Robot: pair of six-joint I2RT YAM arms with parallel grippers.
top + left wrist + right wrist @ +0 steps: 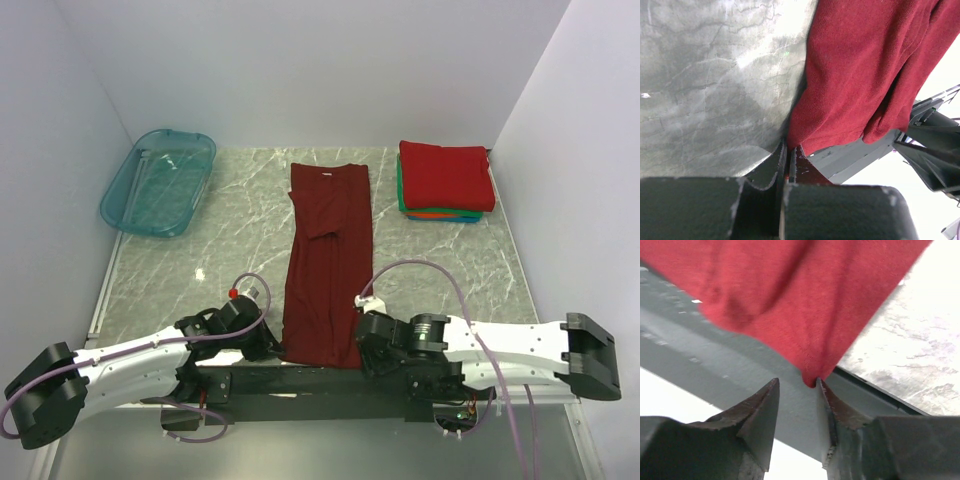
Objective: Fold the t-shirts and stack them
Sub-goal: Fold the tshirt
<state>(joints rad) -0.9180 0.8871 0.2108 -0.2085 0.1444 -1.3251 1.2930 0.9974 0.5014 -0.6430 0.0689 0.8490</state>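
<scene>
The maroon t-shirt's free near hem corner [359, 364] is opposite my left gripper. My right gripper should grab it next, to fold the hem evenly toward the neck.
A dark maroon t-shirt [328, 260] lies as a long narrow strip down the middle of the marble table, neck label at the far end. Its near hem hangs over the table's front edge. My left gripper [270, 345] is at the hem's left corner, and in the left wrist view the left gripper [790, 152] is shut with a sliver of the maroon cloth [865, 65] pinched between its fingers. My right gripper [362, 345] is at the hem's right corner. In the right wrist view the right gripper [797, 382] stands open, and the cloth's corner [812, 377] just touches its right fingertip [826, 397].
A stack of folded t-shirts [443, 178], bright red on top with green, orange and blue edges below, sits at the back right. A translucent teal tub [158, 182] stands at the back left. A dark grey rail [715, 365] runs along the table's near edge under both grippers.
</scene>
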